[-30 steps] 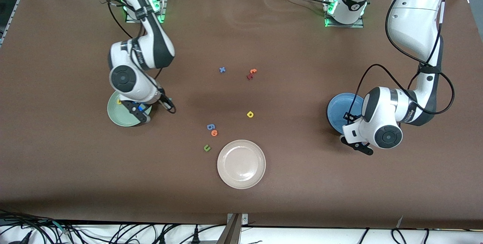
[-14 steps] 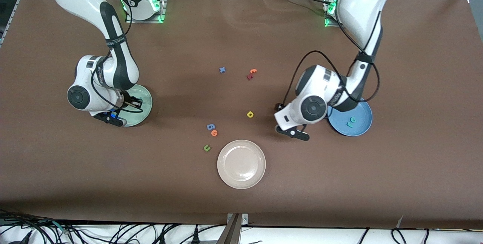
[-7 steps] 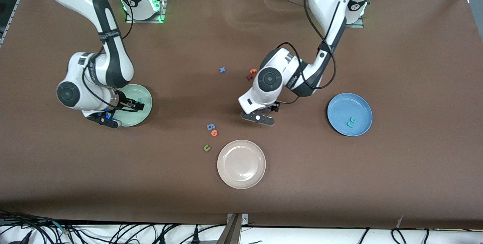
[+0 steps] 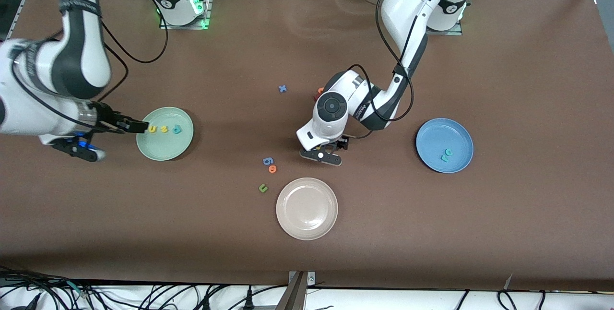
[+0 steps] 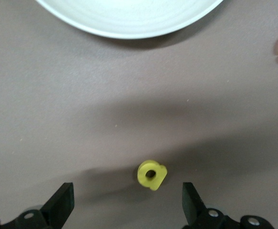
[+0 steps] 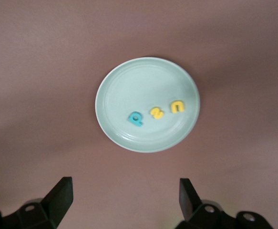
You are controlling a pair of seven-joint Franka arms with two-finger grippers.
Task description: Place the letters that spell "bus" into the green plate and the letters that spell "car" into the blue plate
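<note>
My left gripper should lower about 2 cm and move about 2 cm across toward the yellow a next, and close on it only then, since its fingers are above the table, still short of the a.
The green plate point(image 4: 165, 150) holds a yellow u point(image 4: 152, 129), a yellow s point(image 4: 163, 129) and a teal b point(image 4: 177, 129); the right wrist view shows the same three in the green plate point(image 6: 143, 86). My right gripper point(image 4: 80, 149) hangs open and empty, high over the table beside this plate, toward the right arm's end. The blue plate point(image 4: 439, 132) holds a teal c and r point(image 4: 446, 154). My left gripper point(image 4: 320, 155) is low over the middle of the table. It is open, and the yellow a point(image 5: 151, 174) lies on the table just beyond its fingertips, untouched.
A cream-white plate point(image 4: 307, 208) lies nearer the front camera than the left gripper. A blue g point(image 4: 267, 160), an orange o point(image 4: 272, 169) and a dark green u point(image 4: 263, 187) lie beside it. A blue x point(image 4: 282, 89) and red-orange letters point(image 4: 318, 93) lie farther back.
My right gripper opened, left the teal b in the green plate and rose away toward its end. My left arm swung from the blue plate to over the yellow a.
</note>
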